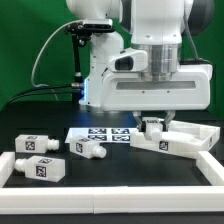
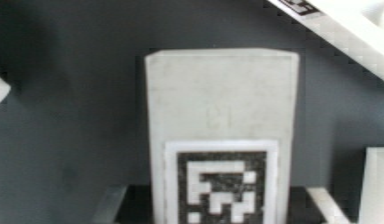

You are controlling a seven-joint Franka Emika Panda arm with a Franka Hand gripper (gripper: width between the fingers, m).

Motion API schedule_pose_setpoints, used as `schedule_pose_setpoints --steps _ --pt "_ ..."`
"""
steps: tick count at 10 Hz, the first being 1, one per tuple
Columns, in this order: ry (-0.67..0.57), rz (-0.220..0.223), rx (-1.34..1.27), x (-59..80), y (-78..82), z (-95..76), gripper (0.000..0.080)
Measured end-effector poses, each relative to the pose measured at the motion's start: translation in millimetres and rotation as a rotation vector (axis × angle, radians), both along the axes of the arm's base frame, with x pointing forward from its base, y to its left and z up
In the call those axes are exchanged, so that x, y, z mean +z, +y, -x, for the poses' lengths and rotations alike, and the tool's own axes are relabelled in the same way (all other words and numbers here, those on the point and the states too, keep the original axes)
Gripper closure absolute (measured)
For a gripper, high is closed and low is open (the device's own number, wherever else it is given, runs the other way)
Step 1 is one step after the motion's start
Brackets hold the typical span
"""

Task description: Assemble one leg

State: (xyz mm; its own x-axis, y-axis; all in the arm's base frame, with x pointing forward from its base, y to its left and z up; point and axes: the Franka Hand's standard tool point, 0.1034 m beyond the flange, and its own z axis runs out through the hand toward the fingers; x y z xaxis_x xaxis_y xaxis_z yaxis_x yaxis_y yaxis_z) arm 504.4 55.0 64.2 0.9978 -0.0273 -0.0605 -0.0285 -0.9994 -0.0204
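I need to move the tagged leg about 13 cm across, away from the white panel to the open table in front of the marker sheet, and lower it about 5 cm before my gripper lets go of it, because it still hangs above the table and would fall if I opened now.
In the wrist view a white block-shaped leg (image 2: 219, 100) with a black-and-white tag on its near end stands between my gripper (image 2: 221, 203); the dark fingers (image 2: 132, 203) press against its two sides. In the exterior view my gripper (image 1: 151, 120) is low over the table, just at the left edge of the large flat white panel (image 1: 190, 138), with the held leg (image 1: 152, 127) partly hidden under it. Three more legs lie on the table towards the exterior view's left: one (image 1: 35, 143), one (image 1: 41, 168) and one (image 1: 88, 149).
The marker board (image 1: 103, 134) lies behind the loose legs. A low white rim (image 1: 120, 190) runs along the table's front and sides. A further tag is on the panel's front face. The panel's edge (image 2: 358, 40) shows blurred in the wrist view.
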Motion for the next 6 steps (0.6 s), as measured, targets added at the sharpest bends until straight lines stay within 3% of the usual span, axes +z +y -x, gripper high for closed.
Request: schedule_pose_setpoints --steps 2,3,5,6 --pt "0.001 0.000 0.002 -0.1 -0.1 0.4 0.0515" --pt "-0.005 -0.006 0.084 2.3 -5.1 10.3 0.0515" --pt "-0.019 -0.007 0.193 3.3 -19.8 57.5 0.0515" --pt "-0.019 -0.014 0.175 0.7 -31.3 72.9 0.0515"
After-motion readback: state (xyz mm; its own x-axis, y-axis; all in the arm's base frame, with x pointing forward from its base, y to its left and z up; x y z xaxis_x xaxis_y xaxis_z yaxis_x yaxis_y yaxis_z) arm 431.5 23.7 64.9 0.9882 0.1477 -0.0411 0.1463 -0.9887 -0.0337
